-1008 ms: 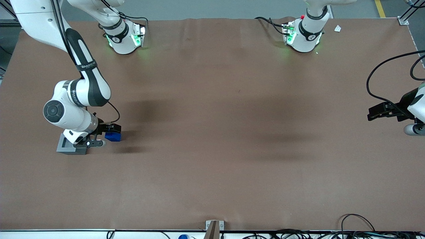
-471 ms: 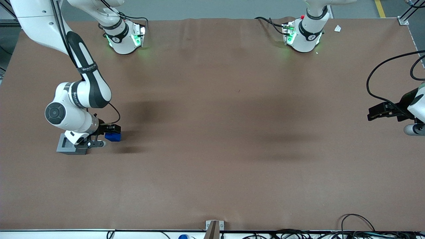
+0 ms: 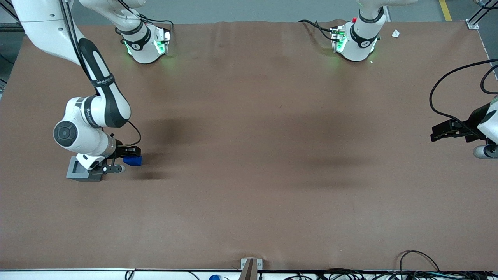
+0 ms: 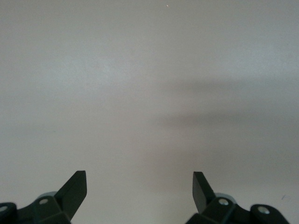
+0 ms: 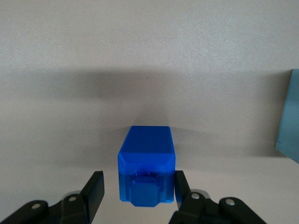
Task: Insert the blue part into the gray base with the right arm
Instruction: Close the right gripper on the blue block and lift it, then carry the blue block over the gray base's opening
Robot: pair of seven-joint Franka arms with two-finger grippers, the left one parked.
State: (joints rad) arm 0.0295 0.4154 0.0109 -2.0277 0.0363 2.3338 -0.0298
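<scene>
The blue part needs to go into the gray base. My gripper should grab the blue part by the sides of its block point(image 3: 133, 161) next.
The blue part point(image 3: 132, 160) lies on the brown table, beside the gray base point(image 3: 79, 171) and toward the parked arm's end from it. My right arm's gripper point(image 3: 129, 153) is low over the blue part. In the right wrist view the blue part point(image 5: 146, 157) lies on its side between the two black fingers point(image 5: 95, 187), stud toward the camera. The gripper point(image 5: 138, 187) is open: there is a gap at one finger, and the other is close to or touching the block. An edge of the gray base point(image 5: 289, 116) shows to one side. The arm's wrist hides part of the gray base in the front view.
The two arm bases point(image 3: 146, 42) point(image 3: 356, 41) stand at the table's edge farthest from the front camera. The parked arm's gripper point(image 3: 451, 130) hangs at its end of the table. Cables point(image 3: 420, 264) lie along the near edge.
The right arm's wrist has shifted slightly and the gripper has settled a little closer round the blue part. The blue part and gray base have not moved.
</scene>
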